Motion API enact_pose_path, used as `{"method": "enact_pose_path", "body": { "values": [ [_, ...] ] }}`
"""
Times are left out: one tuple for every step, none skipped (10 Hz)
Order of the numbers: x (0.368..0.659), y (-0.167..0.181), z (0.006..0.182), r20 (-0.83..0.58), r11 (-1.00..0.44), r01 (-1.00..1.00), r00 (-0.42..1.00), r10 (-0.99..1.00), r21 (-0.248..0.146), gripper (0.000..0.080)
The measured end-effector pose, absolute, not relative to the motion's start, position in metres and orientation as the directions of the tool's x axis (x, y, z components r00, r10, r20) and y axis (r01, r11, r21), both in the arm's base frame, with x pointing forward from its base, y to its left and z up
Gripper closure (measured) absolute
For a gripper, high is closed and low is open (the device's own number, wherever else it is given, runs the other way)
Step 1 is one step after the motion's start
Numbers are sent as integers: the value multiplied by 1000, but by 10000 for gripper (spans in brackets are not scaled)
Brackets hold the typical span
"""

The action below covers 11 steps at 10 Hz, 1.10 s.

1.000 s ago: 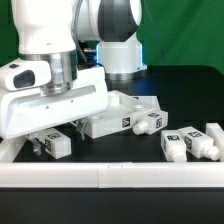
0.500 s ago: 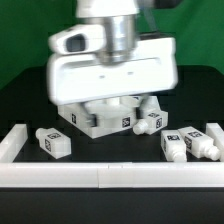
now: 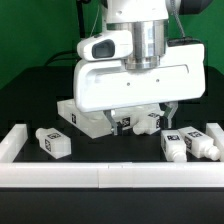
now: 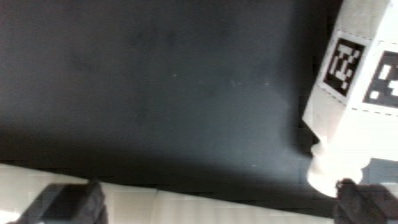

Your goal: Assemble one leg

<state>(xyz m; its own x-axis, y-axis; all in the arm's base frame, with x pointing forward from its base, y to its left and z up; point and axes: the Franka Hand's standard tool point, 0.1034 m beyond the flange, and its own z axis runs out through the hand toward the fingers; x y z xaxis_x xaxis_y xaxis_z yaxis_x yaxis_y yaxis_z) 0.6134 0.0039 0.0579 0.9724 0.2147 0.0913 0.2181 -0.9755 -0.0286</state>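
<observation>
The gripper grabs the white leg by its marker-tagged body (image 3: 173,142) (image 4: 361,75) next. Then it assembles the leg onto the white square tabletop.
My gripper (image 3: 146,118) hangs open and empty over the middle of the table, its dark fingers low above the black surface. A white leg (image 3: 150,123) with a marker tag lies behind it, against the white square tabletop (image 3: 92,120). In the wrist view the nearer leg (image 4: 352,110) of the pair at the right lies by one fingertip (image 4: 366,198), and my gripper (image 4: 217,200) has nothing between the fingers. Another leg (image 3: 55,141) lies alone at the exterior view's left. Two more legs (image 3: 190,144) lie grouped at the right.
A white rail (image 3: 100,178) runs along the front edge of the table, with a corner piece (image 3: 14,146) at the exterior view's left. The rail also shows in the wrist view (image 4: 196,195). The robot's base stands behind the tabletop.
My gripper has moved from above the leg at the exterior view's left to the right, over the bare table in front of the leg by the tabletop. The parts have not moved.
</observation>
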Motion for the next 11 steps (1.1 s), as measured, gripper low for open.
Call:
{"method": "enact_pose_path", "body": {
  "values": [
    [612,8,56,81,-986,161,984,158,-38,150],
    [611,17,52,75,-991,126,990,123,-46,150],
    [611,26,49,70,-993,103,993,99,-51,150],
    [609,34,42,63,-996,71,996,67,-58,150],
    [607,43,36,55,-996,72,996,69,-60,150],
    [606,48,34,52,-995,76,996,73,-61,150],
    [604,52,29,48,-995,76,996,73,-61,150],
    [602,53,25,41,-995,77,996,74,-61,150],
    [602,52,24,39,-995,76,996,74,-61,150],
    [600,51,20,34,-995,77,997,75,-60,150],
    [598,50,15,27,-995,74,997,72,-60,150]
  ]
}}
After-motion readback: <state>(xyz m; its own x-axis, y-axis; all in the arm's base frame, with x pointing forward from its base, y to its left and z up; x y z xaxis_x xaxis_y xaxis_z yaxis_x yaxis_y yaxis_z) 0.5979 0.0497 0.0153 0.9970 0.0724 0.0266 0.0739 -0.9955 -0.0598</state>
